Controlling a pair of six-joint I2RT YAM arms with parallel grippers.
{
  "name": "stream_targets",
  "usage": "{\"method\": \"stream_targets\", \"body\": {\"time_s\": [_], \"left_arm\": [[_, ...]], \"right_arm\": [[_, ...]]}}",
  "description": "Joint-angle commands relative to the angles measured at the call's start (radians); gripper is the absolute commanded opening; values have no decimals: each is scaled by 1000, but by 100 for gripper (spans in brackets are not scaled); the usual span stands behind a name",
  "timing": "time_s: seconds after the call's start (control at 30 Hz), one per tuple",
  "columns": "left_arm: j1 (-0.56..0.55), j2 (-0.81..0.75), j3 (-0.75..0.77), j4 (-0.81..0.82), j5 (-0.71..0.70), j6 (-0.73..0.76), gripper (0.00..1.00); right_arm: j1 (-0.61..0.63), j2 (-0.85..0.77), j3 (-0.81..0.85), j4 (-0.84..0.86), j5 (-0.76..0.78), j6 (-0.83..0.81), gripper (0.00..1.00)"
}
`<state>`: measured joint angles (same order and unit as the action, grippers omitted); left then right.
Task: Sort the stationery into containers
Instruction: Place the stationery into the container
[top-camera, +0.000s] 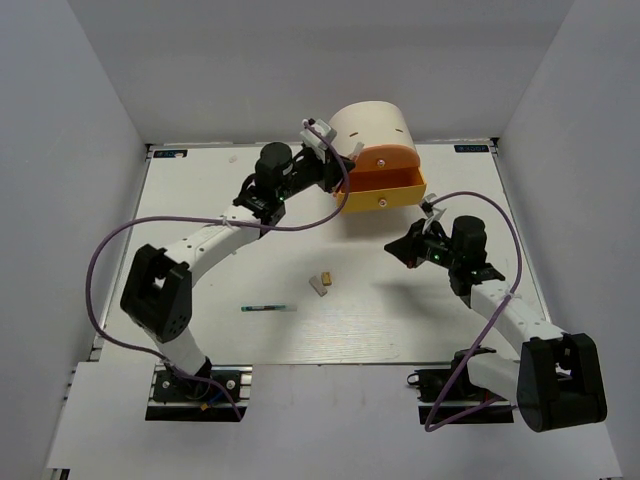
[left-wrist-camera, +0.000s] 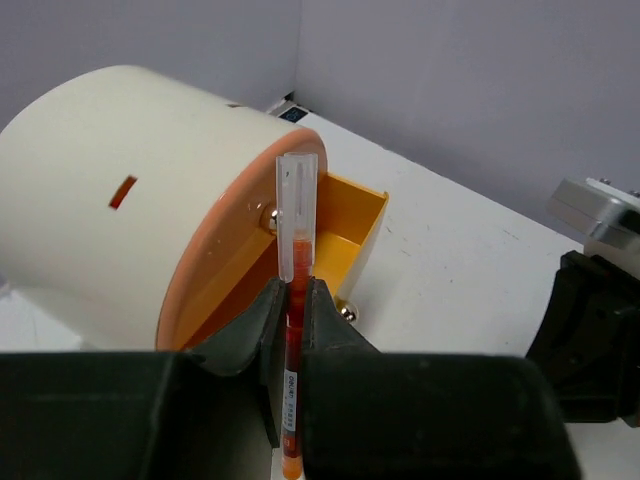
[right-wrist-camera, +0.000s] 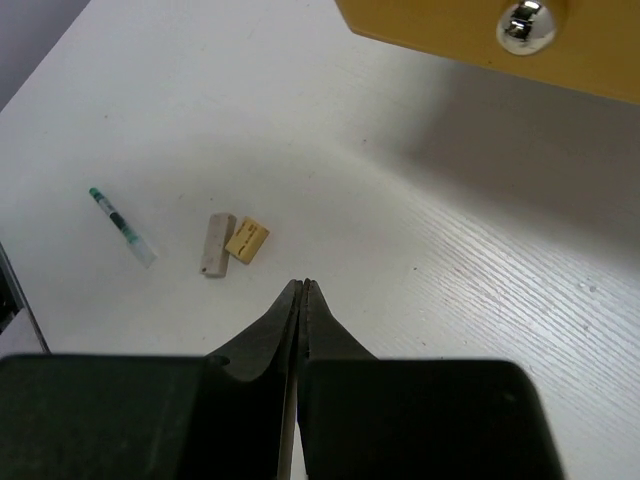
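The end of the pen's body is outside, and the pen would fall short if I opened now. My left gripper needs to keep holding the pen and move about 4 cm outward and about 4 cm to the right first, until that end is over the yellow drawer (top-camera: 385, 190).
My left gripper (top-camera: 335, 162) is shut on a slim orange pen with a clear cap (left-wrist-camera: 296, 230), held at the open yellow drawer (top-camera: 385, 190) of the cream half-cylinder organizer (top-camera: 368, 125). In the left wrist view the pen's cap points up, away from the gripper (left-wrist-camera: 292, 290), which clamps its barrel. My right gripper (top-camera: 392, 247) is shut and empty, just in front of the drawer. A white eraser (right-wrist-camera: 215, 243), a tan eraser (right-wrist-camera: 247, 240) and a green-white pen (right-wrist-camera: 120, 225) lie on the table beyond it (right-wrist-camera: 303, 287).
The orange upper drawer front (top-camera: 385, 157) is closed. The yellow drawer's knob (right-wrist-camera: 527, 22) faces my right gripper. The erasers (top-camera: 321, 282) lie mid-table and the green-white pen (top-camera: 268, 308) lies nearer the front left. Grey walls enclose the table.
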<state>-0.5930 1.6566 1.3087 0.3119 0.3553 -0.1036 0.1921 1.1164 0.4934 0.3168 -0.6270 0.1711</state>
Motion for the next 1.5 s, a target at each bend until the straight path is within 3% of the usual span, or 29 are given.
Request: {"method": "stream_targets", "body": {"time_s": [0.0, 0.17, 0.67, 0.7, 0.73, 0.77, 0.87, 1.1, 1.27, 1.37, 1.47], "left_arm": [[-4, 46, 32, 196, 105, 56, 0], [-4, 135, 44, 338, 146, 56, 0], [-13, 272, 139, 319, 117, 131, 3], [-13, 272, 139, 319, 117, 131, 4], [-13, 272, 139, 319, 117, 131, 9], [-13, 282, 129, 319, 117, 131, 13], [-13, 282, 129, 319, 117, 131, 25], [-13, 292, 150, 328, 83, 140, 46], [-13, 255, 181, 328, 83, 140, 53], [-22, 201, 169, 328, 74, 118, 58], [-22, 120, 133, 314, 53, 76, 71]], "right_arm": [[-10, -20, -7, 48, -94, -64, 0], [-16, -23, -18, 59, -103, -65, 0], [-25, -13, -19, 88, -131, -79, 0], [-29, -12, -18, 90, -137, -79, 5], [-29, -4, -15, 90, -146, -78, 11], [-31, -9, -9, 88, -154, -88, 25], [-28, -3, -1, 88, -209, -107, 39], [-28, 8, 14, 81, -246, -145, 43], [-26, 20, 36, 47, -286, -222, 49], [-22, 45, 66, 25, -365, -338, 51], [-16, 104, 125, -68, -483, -494, 51]]}}
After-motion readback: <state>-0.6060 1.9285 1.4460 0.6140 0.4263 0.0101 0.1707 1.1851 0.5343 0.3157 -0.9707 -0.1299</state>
